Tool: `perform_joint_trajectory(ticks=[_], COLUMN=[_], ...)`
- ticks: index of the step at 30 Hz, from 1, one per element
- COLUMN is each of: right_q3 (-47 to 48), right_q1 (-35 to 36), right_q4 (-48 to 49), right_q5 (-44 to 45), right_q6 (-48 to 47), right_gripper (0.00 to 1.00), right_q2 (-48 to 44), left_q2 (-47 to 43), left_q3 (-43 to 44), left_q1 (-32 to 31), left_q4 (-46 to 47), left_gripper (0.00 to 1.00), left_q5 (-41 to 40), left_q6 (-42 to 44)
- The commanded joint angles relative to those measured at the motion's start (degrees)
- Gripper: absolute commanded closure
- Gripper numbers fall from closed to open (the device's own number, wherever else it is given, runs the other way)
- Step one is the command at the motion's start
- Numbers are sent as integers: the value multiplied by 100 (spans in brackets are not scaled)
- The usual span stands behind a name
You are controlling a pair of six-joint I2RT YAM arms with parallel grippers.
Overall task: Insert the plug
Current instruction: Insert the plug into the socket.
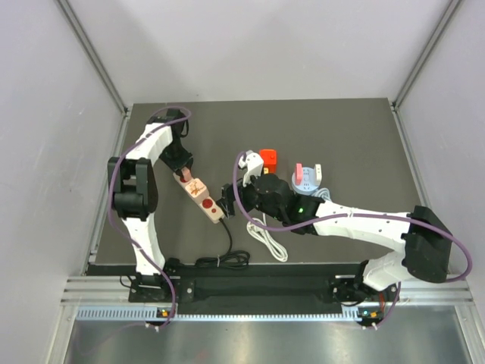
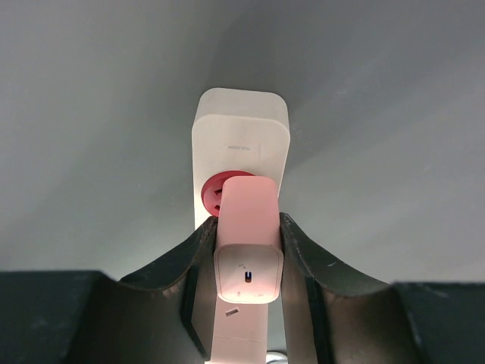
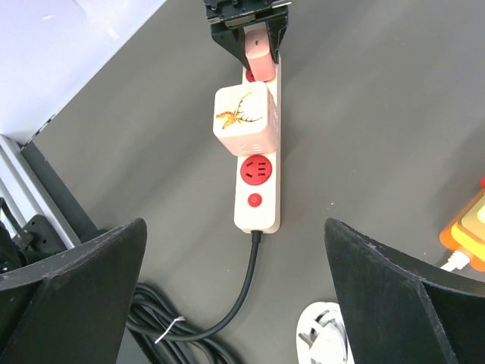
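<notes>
The pink adapter's far end meets the power strip's end red socket (image 2: 216,189), with the power strip beneath it. It is now time for my left gripper to open.
The red cube plug (image 1: 268,159) lies on the table behind my right arm, held by neither gripper. An orange-red block (image 3: 470,227) is cut off at the right edge of the right wrist view. The cream power strip (image 1: 212,208) lies diagonally at left centre. My left gripper (image 1: 184,175) is shut on a pink adapter (image 2: 248,273) whose far end meets the strip's end red socket (image 2: 216,189). A cream cube adapter with a deer print (image 3: 244,117) sits in the middle socket. My right gripper (image 3: 233,227) is open and empty by the strip's switch end.
The strip's black cord (image 1: 224,258) coils near the table's front edge. A white cable (image 1: 267,241) lies under my right arm. A blue-and-white adapter (image 1: 307,179) sits right of the red plug. A white round object (image 3: 326,343) lies near my right finger (image 3: 402,296).
</notes>
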Motion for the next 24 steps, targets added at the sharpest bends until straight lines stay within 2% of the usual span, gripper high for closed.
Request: perform_joint_trajectory(ticks=[1, 5, 11, 20, 21, 23, 24], right_q3=[220, 238, 194, 115, 89, 10, -52], right_q1=[85, 85, 94, 94, 85, 94, 94], right_q4=[110, 145, 66, -13, -22, 13, 39], right_q5=[56, 30, 91, 135, 153, 170, 197], right_q6=[12, 99, 108, 82, 91, 91, 100], right_gripper=[0, 0, 0, 0, 0, 0, 0], right_q2=[-121, -86, -173, -296, -357, -471, -524], left_q2=[1026, 964, 921, 956, 947, 886, 859], left_q3=[-886, -1159, -1054, -765, -686, -448, -413], left_q1=[100, 56, 64, 64, 56, 47, 47], left_q4=[195, 477, 371, 179, 117, -15, -24], left_gripper=[100, 100, 100, 100, 95, 75, 56], left_q5=[-362, -203, -423, -186, -186, -107, -46], left_q6=[41, 59, 173, 419, 445, 533, 568])
